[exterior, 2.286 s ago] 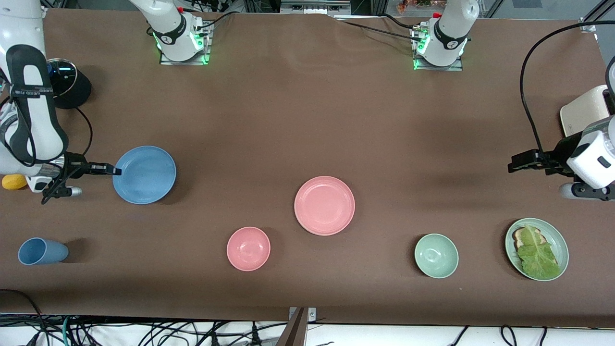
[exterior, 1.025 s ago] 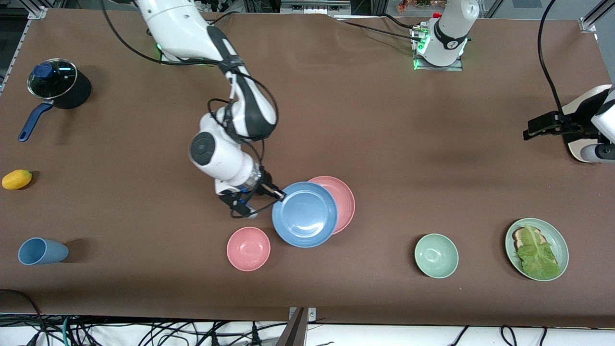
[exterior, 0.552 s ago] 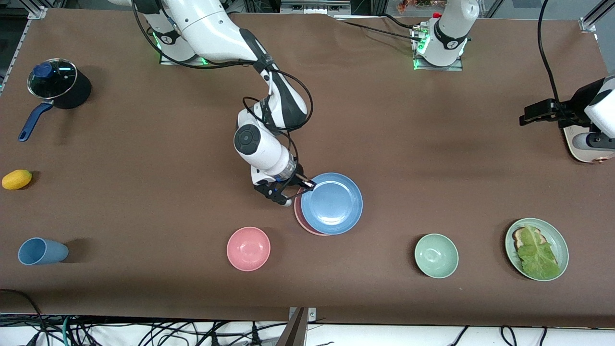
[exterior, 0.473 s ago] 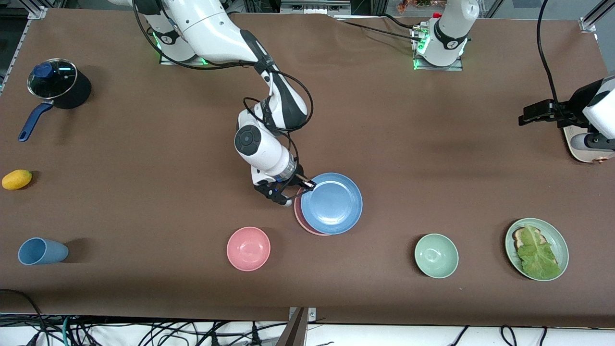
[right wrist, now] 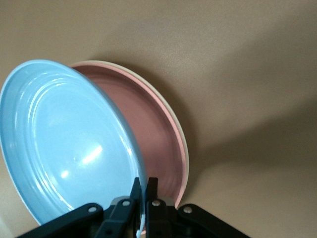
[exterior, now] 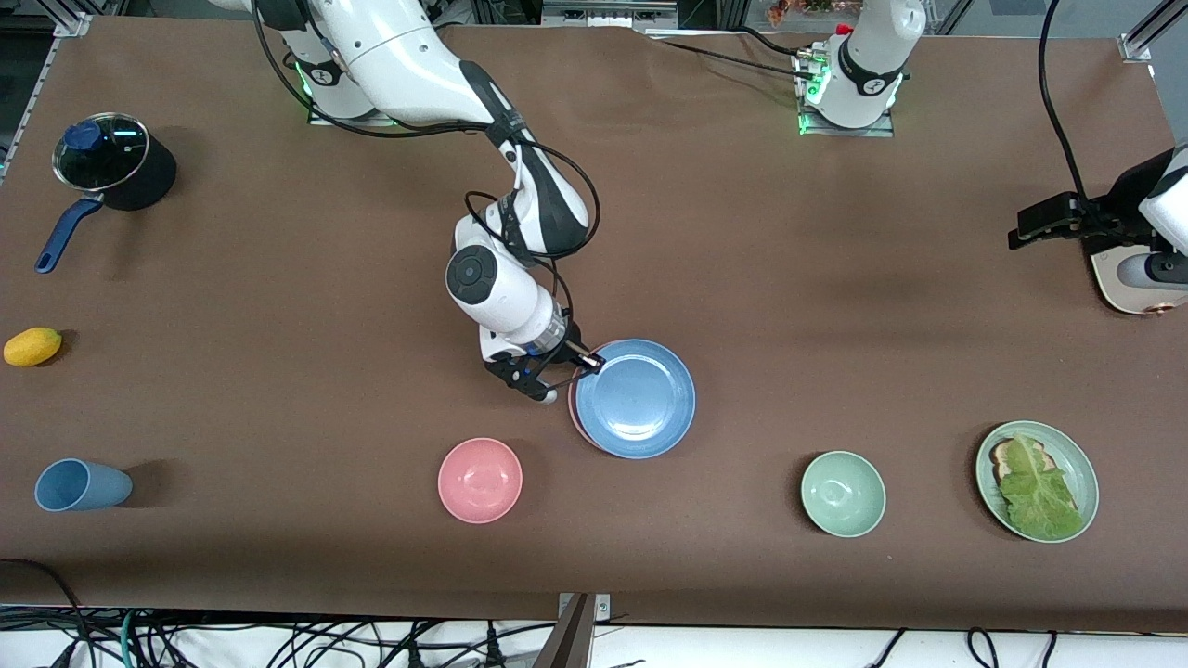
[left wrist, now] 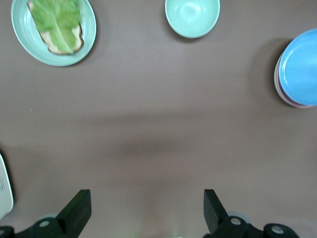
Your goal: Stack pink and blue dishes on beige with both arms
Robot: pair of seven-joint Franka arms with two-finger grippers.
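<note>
The blue plate hangs over the pink plate (right wrist: 158, 134), within the pink plate's rim, and would lie in the stack, so it is time for my right gripper to open now.
My right gripper (exterior: 587, 364) is shut on the rim of the blue plate (exterior: 636, 399). It holds that plate tilted just over the pink plate (exterior: 574, 419) in the middle of the table. Only a thin pink edge shows there. In the right wrist view the fingers (right wrist: 134, 191) pinch the blue plate (right wrist: 64, 144) with the pink plate (right wrist: 158, 134) beneath. My left gripper (exterior: 1021, 232) is open with nothing in it (left wrist: 146, 198), over the table at the left arm's end. A beige toaster (exterior: 1109, 278) lies there, mostly hidden under the left arm.
Nearer the front camera stand a pink bowl (exterior: 480, 480), a pale green bowl (exterior: 843, 494), a green plate with lettuce (exterior: 1037, 481) and a blue cup (exterior: 82, 485). A lidded pot (exterior: 111, 172) and a yellow fruit (exterior: 32, 346) sit at the right arm's end.
My right arm carried the blue plate from its end of the table to over the pink plate, then shifted it slightly to cover more of the pink. The left gripper moved toward the back.
</note>
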